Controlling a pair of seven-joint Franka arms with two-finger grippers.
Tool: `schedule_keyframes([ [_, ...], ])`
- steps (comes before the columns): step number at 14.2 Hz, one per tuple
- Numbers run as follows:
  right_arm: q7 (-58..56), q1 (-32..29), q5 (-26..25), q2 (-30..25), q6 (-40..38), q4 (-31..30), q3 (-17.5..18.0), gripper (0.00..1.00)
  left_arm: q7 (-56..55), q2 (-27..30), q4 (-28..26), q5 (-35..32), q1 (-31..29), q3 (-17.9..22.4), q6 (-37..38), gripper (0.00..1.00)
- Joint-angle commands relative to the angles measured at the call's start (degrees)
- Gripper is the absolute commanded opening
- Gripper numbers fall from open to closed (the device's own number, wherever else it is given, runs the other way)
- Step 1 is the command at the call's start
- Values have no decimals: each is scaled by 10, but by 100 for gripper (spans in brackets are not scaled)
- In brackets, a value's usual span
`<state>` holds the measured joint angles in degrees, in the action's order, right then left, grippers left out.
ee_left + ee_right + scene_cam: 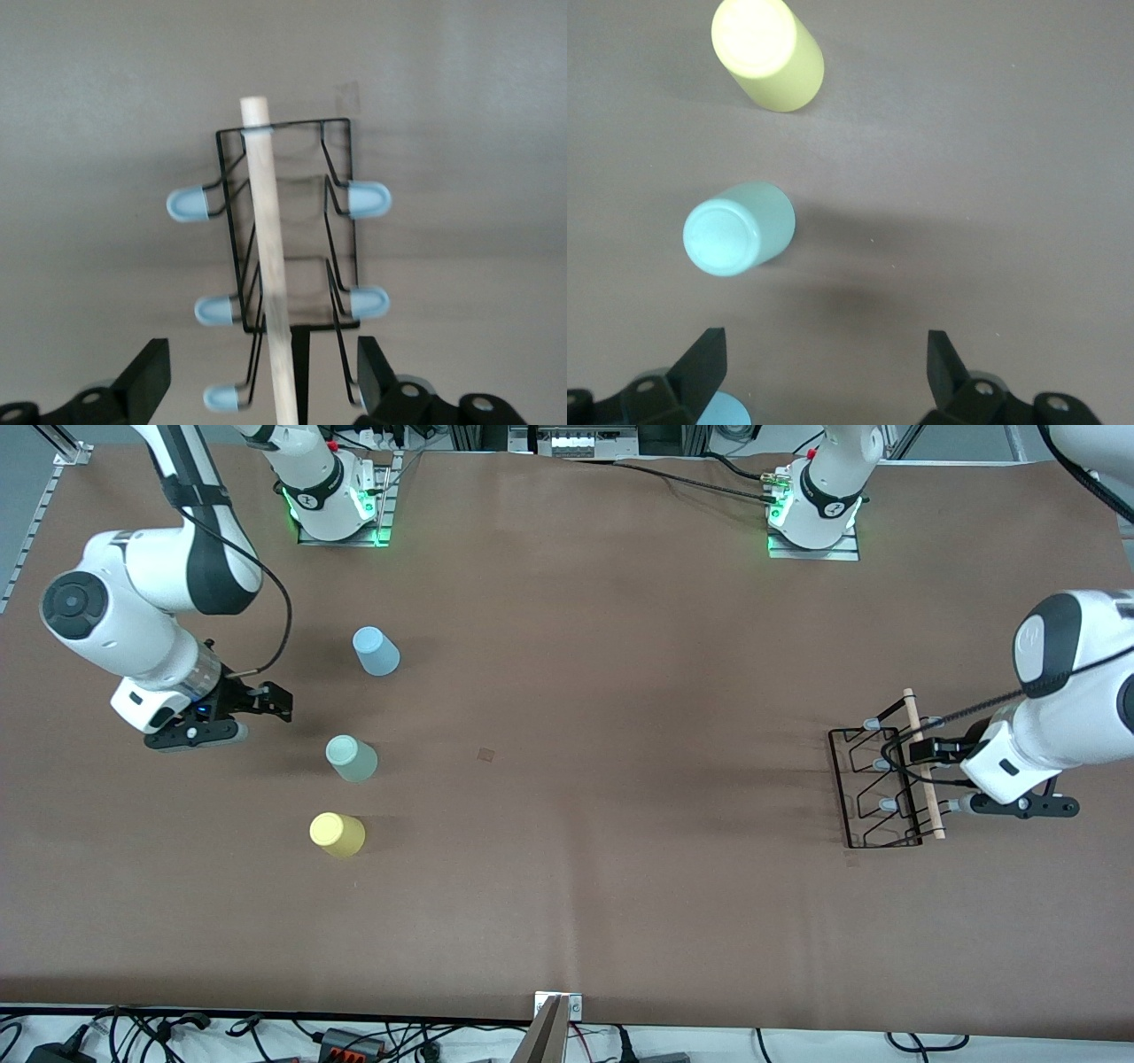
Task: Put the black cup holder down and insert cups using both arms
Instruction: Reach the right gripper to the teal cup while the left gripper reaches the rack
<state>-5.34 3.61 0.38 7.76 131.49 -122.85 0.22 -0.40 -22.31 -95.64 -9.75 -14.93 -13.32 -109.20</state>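
Observation:
My left gripper is to reach the black cup holder and grab it by its wooden rod (266, 239), so the pale-tipped pegs stay free to take the cups.
The black cup holder (873, 790) stands on the table at the left arm's end, its wooden rod (921, 762) on top. My left gripper (935, 757) is open just above it. In the left wrist view the rod (266, 239) runs between the two spread fingers of that gripper (261, 381), untouched, with pale-tipped prongs on both sides. Three cups stand mouth down near the right arm's end: light blue (376, 651), mint green (352, 758), yellow (337, 834). My right gripper (270, 704) is open and empty over bare table beside them. Its wrist view (824, 372) shows the yellow (769, 53), mint (738, 228) and blue (722, 412) cups.
A brown mat (576, 850) covers the whole table. The arm bases (337, 505) stand along its edge farthest from the front camera. A small metal bracket (558, 1005) sits at the edge nearest the camera.

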Motion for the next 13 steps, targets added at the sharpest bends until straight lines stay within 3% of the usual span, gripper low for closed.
schedule_keyframes([
  [1,8,3,11,15,38,-7,0,100,10,-12,-11,-13,-3,-5,-38,91],
  [3,28,16,11,35,66,-7,0,100,10,-12,-46,-13,-3,-5,-75,87],
  [4,36,24,11,46,76,-5,0,100,11,-12,-62,-13,-3,-5,-93,77],
  [6,50,28,11,64,103,-4,0,100,12,-12,-72,-13,-3,-5,-94,46],
  [9,77,47,13,81,128,-4,0,100,11,-12,-70,-13,-6,-5,-94,17],
  [10,88,50,12,88,134,-4,0,100,12,-12,-68,-13,-7,-5,-94,12],
  [13,105,61,13,98,144,-4,0,100,12,-8,-64,-13,-10,-5,-94,7],
])
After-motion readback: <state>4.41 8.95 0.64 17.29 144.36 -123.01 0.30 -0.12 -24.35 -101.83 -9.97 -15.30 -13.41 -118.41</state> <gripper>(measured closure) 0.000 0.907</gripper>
